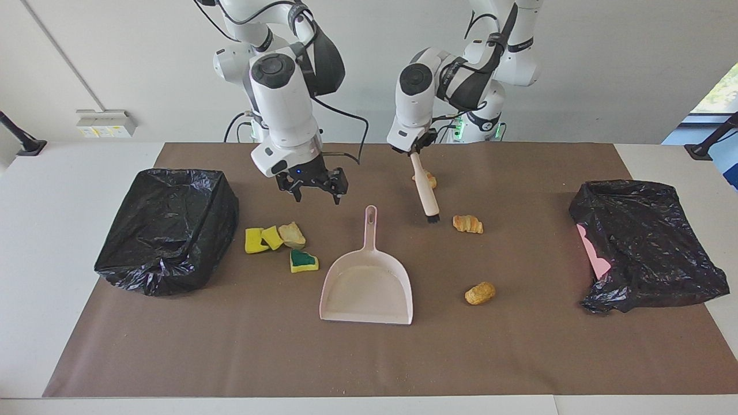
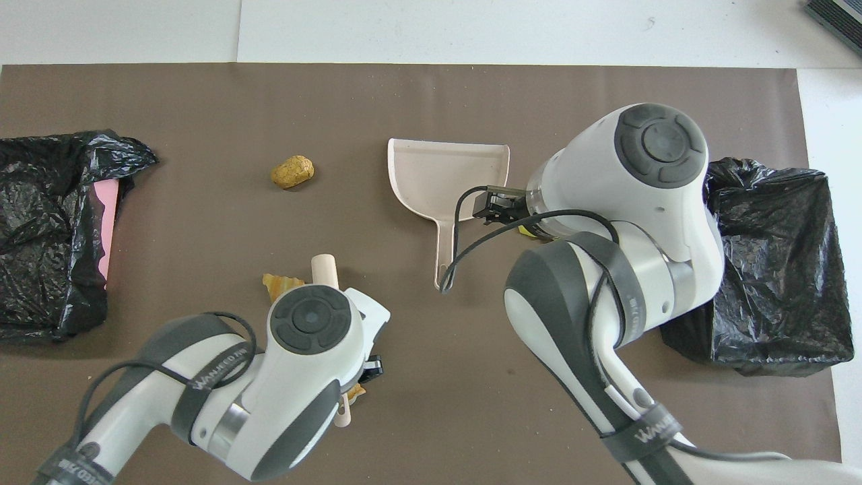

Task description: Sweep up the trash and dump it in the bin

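Note:
Next, my right gripper picks up the dustpan by its narrow handle, because the dustpan's broad scoop spreads far wider than the open fingers.
My left gripper is shut on the cream-handled brush, bristles down close to the mat. Two golden-brown pastries lie toward the left arm's end of the table; a third is half hidden by the brush. The pale pink dustpan lies mid-mat, its handle toward the robots. My right gripper is open and empty, up in the air beside the dustpan handle. Yellow sponge chunks and a beige bread chunk lie together. A green sponge chunk lies just farther from the robots.
A black-bagged bin stands at the right arm's end, beside the sponge chunks. A crumpled black bag over something pink lies at the left arm's end. In the overhead view the right arm covers the sponge chunks; the dustpan and all three pastries show, two of them only in part.

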`<state>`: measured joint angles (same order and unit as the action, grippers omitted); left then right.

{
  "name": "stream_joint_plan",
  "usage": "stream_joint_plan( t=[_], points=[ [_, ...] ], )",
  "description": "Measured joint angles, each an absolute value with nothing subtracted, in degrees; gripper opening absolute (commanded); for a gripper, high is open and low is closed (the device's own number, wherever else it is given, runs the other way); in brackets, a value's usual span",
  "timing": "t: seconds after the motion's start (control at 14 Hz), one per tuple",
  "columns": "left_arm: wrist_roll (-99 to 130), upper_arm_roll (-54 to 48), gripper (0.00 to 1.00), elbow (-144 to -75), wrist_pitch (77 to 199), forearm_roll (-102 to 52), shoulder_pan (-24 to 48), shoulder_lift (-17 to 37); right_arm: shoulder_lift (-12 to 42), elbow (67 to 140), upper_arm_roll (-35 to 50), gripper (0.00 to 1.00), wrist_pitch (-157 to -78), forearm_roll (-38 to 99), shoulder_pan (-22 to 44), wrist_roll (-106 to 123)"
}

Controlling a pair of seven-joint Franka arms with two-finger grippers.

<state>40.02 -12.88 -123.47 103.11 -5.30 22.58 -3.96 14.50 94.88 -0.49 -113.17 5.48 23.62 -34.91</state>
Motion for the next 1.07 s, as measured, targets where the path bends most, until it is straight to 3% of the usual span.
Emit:
stream_joint_plan(
  t=[0.5,0.93,1.07],
  points=[
    [7.94,-12.77,0.00,-116.01,104.05,3.81,5.63,1.65,24.88,92.59,0.10,1.00,-121.20,6.71,28.82,-36.81],
    [-11.36,-12.79,0.00,-108.19,107.86,4.69,-1.42,8.31,25.99,92.96,-0.04,1.00,-119.80,6.29,30.04,-36.02],
    [-15.48,-12.81,0.00,-104.75,109.40,7.40,-2.57,11.63,25.96,93.07,-0.08,0.93,-119.05,6.29,29.43,-34.93]
  ],
)
